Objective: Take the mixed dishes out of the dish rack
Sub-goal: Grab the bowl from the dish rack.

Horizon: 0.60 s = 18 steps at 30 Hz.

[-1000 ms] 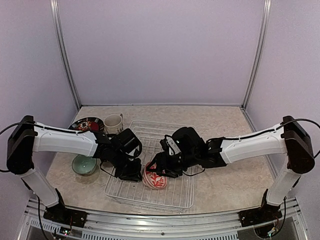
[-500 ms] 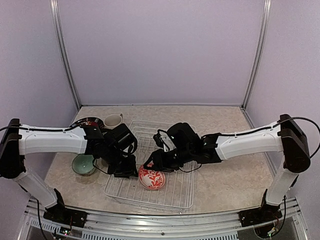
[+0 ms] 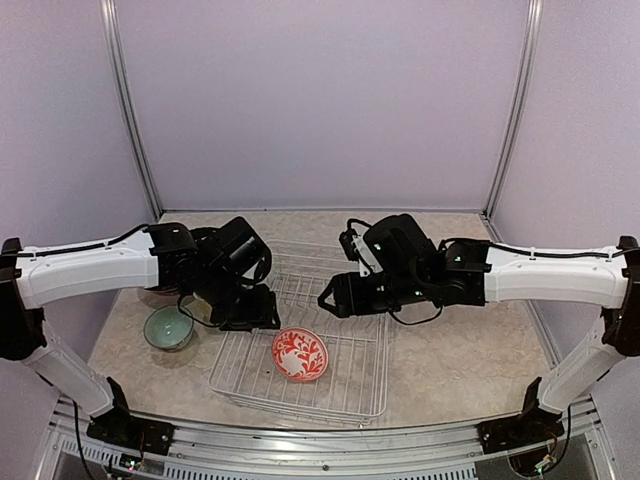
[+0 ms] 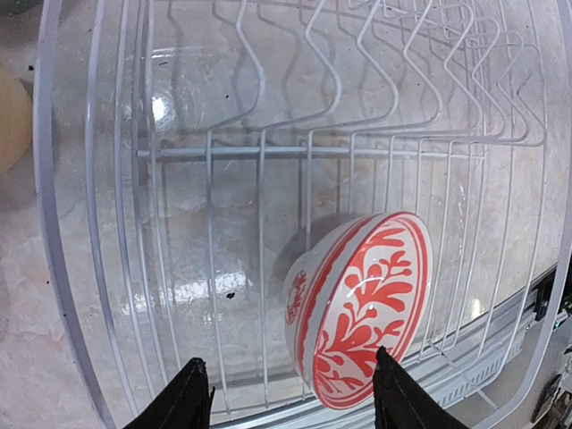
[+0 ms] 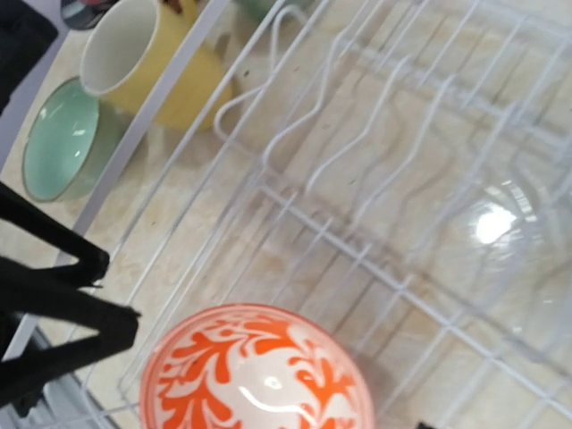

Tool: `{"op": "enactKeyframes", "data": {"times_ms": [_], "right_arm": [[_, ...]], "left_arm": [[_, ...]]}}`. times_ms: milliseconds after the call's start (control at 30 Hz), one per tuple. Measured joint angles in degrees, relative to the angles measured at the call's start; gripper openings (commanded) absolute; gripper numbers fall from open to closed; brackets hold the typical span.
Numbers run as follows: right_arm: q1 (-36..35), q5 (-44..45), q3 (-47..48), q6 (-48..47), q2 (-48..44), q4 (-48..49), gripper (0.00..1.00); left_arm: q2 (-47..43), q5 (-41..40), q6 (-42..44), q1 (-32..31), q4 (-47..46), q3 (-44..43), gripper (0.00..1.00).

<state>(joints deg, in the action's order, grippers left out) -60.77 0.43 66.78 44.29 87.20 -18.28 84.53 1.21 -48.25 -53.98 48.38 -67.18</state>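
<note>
My left gripper reaches and grabs the red-and-white bowl by its rim (image 3: pixel 277 346) (image 4: pixel 337 292) next, leaving its base free to set down inside the pale-green bowl.
The white wire dish rack (image 3: pixel 352 372) lies mid-table; it also shows in the left wrist view (image 4: pixel 89 268) and the right wrist view (image 5: pixel 295 206). A red-and-white bowl (image 3: pixel 299 354) rests tilted in its near part, touched by neither gripper. It also shows in both wrist views (image 4: pixel 362 308) (image 5: pixel 259 375). My left gripper (image 3: pixel 256 312) hangs open above the rack's left side, its fingertips (image 4: pixel 185 398) clear of the bowl. My right gripper (image 3: pixel 334 298) is open above the rack's middle; only one fingertip (image 5: pixel 424 426) shows in its own view.
Left of the rack on the table stand a pale-green bowl (image 3: pixel 167 328) (image 5: pixel 58 138), a yellow cup (image 5: pixel 143 58) and a dark plate (image 5: pixel 85 9). The left arm hides the cup and the plate from above. A metal rail (image 3: pixel 300 450) runs along the near edge.
Both grippers were down at the bowl, which stood on edge. Now the bowl lies loose in the rack and both grippers have risen and drawn apart.
</note>
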Motion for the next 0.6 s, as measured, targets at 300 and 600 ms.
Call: {"op": "enactKeyframes", "data": {"times_ms": [300, 600], "right_arm": [[0.04, 4.96, -2.01, -0.90, -5.18, -2.27, 0.63], [0.07, 6.62, -2.60, -1.66, -5.73, -2.95, 0.68]], "left_arm": [[8.26, 2.82, 2.05, -1.60, 0.04, -4.66, 0.53], [17.03, -0.70, 2.99, -4.63, 5.68, -10.08, 0.19]]}}
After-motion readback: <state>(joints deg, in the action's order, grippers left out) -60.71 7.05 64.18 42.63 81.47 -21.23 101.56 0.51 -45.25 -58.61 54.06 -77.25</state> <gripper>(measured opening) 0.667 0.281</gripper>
